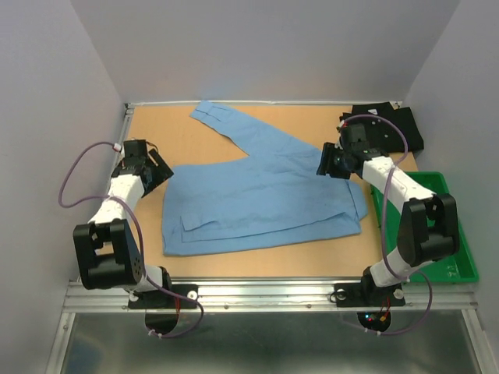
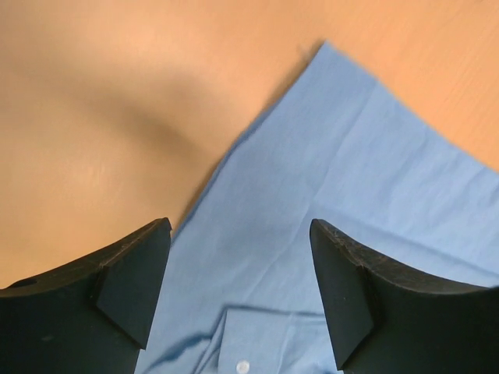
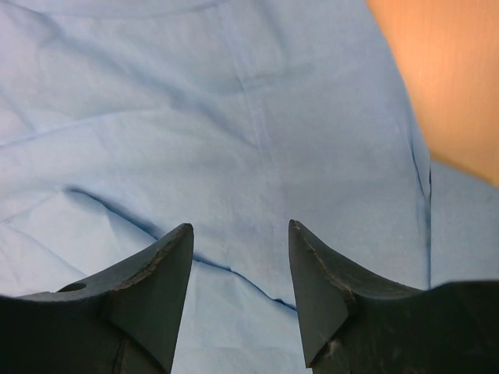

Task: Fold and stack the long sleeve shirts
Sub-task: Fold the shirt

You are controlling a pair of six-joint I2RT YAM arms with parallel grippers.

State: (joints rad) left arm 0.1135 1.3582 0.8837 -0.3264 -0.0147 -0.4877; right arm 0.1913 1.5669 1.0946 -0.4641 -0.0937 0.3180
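Observation:
My left gripper grabs the light blue shirt's far left corner (image 1: 177,169) (image 2: 324,62) next, beyond the white button, to fold the shirt's far edge back toward my base.
The light blue shirt (image 1: 261,195) lies spread on the table, partly folded, one sleeve reaching toward the back left. A black shirt (image 1: 394,128) sits bunched at the back right corner. My left gripper (image 1: 161,170) hovers open at the blue shirt's left edge; the left wrist view shows blue cloth (image 2: 327,195) and a white button below the open fingers (image 2: 132,280). My right gripper (image 1: 326,164) hangs open over the blue shirt's right part; the right wrist view shows a creased fold of blue cloth (image 3: 234,140) under its fingertips (image 3: 316,280). Neither gripper holds anything.
A green plastic tray (image 1: 452,257) stands at the right edge of the table, next to the right arm. Bare wooden tabletop (image 1: 156,128) shows at the back left and along the front edge. Grey walls enclose the table.

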